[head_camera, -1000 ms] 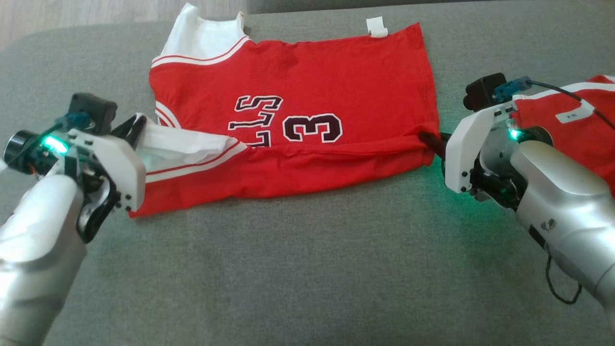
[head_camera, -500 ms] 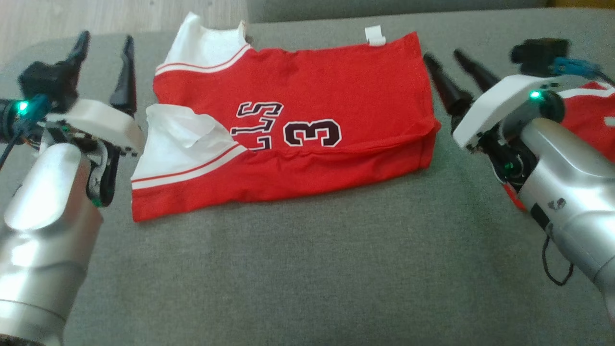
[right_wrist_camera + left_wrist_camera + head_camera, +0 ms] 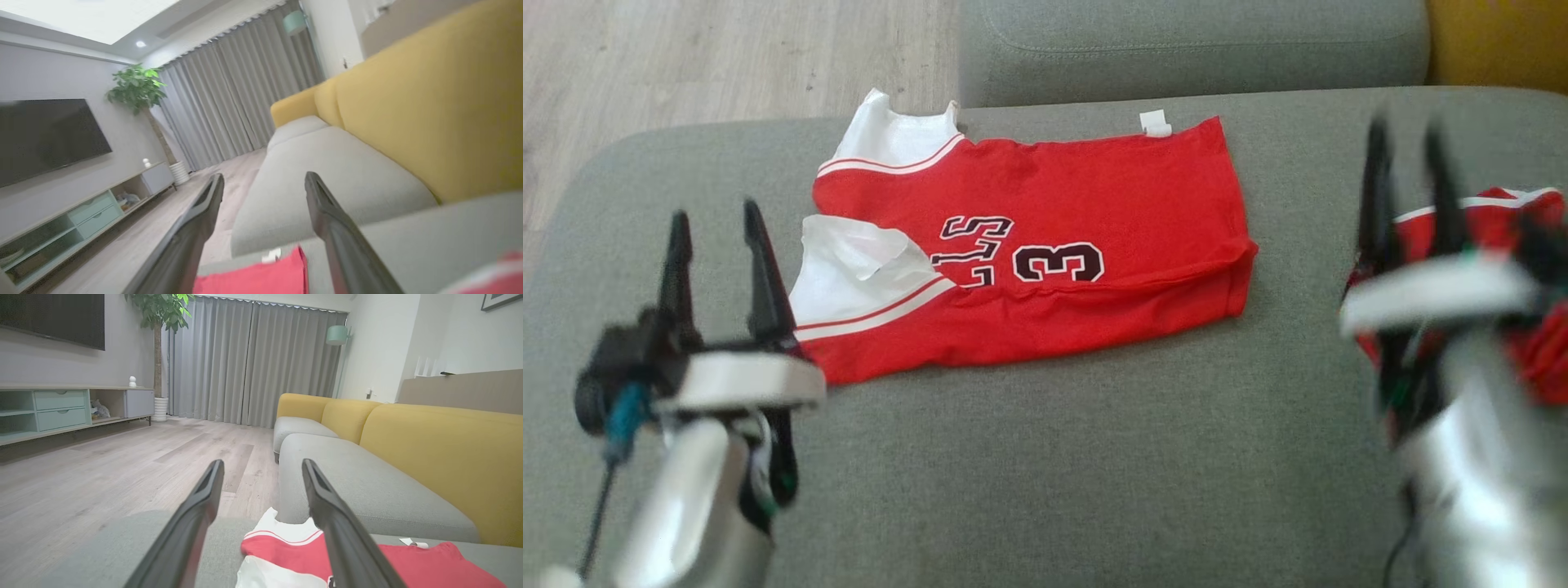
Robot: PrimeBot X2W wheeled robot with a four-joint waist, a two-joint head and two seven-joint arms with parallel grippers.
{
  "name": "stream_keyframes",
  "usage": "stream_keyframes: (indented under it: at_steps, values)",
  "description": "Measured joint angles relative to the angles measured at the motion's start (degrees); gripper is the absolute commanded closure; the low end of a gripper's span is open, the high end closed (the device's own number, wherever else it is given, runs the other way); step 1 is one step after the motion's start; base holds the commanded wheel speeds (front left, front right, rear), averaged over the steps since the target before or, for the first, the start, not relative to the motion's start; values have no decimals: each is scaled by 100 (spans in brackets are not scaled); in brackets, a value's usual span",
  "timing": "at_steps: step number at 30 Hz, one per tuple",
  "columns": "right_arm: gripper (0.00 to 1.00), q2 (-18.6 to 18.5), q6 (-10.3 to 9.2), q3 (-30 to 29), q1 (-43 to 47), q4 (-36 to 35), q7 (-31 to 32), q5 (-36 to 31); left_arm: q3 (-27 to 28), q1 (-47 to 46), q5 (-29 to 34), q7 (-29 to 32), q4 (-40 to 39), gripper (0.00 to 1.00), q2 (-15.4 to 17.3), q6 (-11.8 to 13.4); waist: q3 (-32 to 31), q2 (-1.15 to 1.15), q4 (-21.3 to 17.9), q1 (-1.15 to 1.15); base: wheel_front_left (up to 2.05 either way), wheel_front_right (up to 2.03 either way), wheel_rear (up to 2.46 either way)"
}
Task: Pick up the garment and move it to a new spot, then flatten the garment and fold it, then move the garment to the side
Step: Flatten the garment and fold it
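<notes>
The left gripper pinches the jersey's (image 3: 1101, 196) near left red corner next, since that corner is the part of the jersey closest to it.
A red jersey (image 3: 1086, 245) with white sleeves and a dark "3" lies folded on the grey sofa seat (image 3: 1054, 457), its near edge doubled over. It also appears low in the left wrist view as the red jersey (image 3: 429, 567) and in the right wrist view as a red corner (image 3: 261, 279). My left gripper (image 3: 715, 224) is open at the lower left, just left of the white sleeve, holding nothing. My right gripper (image 3: 1406, 135) is open at the right, apart from the jersey's right edge, empty and blurred.
A second red garment (image 3: 1503, 237) lies at the right behind my right arm. The wooden floor (image 3: 686, 57) lies beyond the seat's left edge. Another grey cushion (image 3: 1192, 41) and a yellow backrest (image 3: 1503, 41) stand at the far side.
Both grippers let go of the jersey's fold, opened and drew back toward me, fingers now pointing up the view. The head camera has tilted, so the whole scene has shifted down.
</notes>
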Motion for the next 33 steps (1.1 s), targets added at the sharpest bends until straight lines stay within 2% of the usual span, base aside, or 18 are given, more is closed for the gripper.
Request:
stream_keyframes:
  at_steps: [2, 4, 6, 10, 17, 22, 25, 29, 33]
  values:
    - [0, 459, 0, -383, 817, -379, 0, -512, 81, 373, 113, 1, -310, 0, -135, 23, -17, 0, 9, 0, 0, 0, 0]
    - [0, 673, 0, -513, 1473, -720, 0, -991, 144, 731, 247, 0, -508, 0, -254, 13, -23, 0, 12, 0, 0, 0, 0]
    - [0, 689, 0, -531, 1846, -943, 0, -1169, 257, 1033, 349, 1, -536, 0, -348, 15, -48, 0, -2, 0, 0, 0, 0]
    - [0, 689, 0, -375, 2169, -1204, 0, -999, 427, 1490, 498, 1, -504, 0, -506, -26, -61, 0, -66, 0, 0, 0, 0]
    - [0, 690, 0, -287, 2270, -1372, 0, -882, 602, 1574, 734, 1, -260, 0, -633, -175, 20, 0, -167, 1, 0, 0, 0]
    - [0, 690, 0, -167, 2224, -1447, 0, -862, 642, 1322, 844, 19, 292, 0, -628, -214, 182, 0, -242, 1, 0, 0, 0]
    - [0, 690, 0, -112, 2147, -1493, 0, -801, 583, 1039, 857, 287, 724, 0, -624, -216, 327, 0, -281, 1, 0, 0, 0]
    - [0, 690, 0, -99, 2026, -1486, 0, -558, 581, 640, 886, 600, 1348, 0, -609, -151, 576, 0, -349, 2, 0, 0, 0]
    - [0, 690, 0, -30, 1948, -1507, 0, -543, 605, 485, 889, 742, 1736, 0, -576, 47, 716, 0, -433, 2, 0, 0, 0]
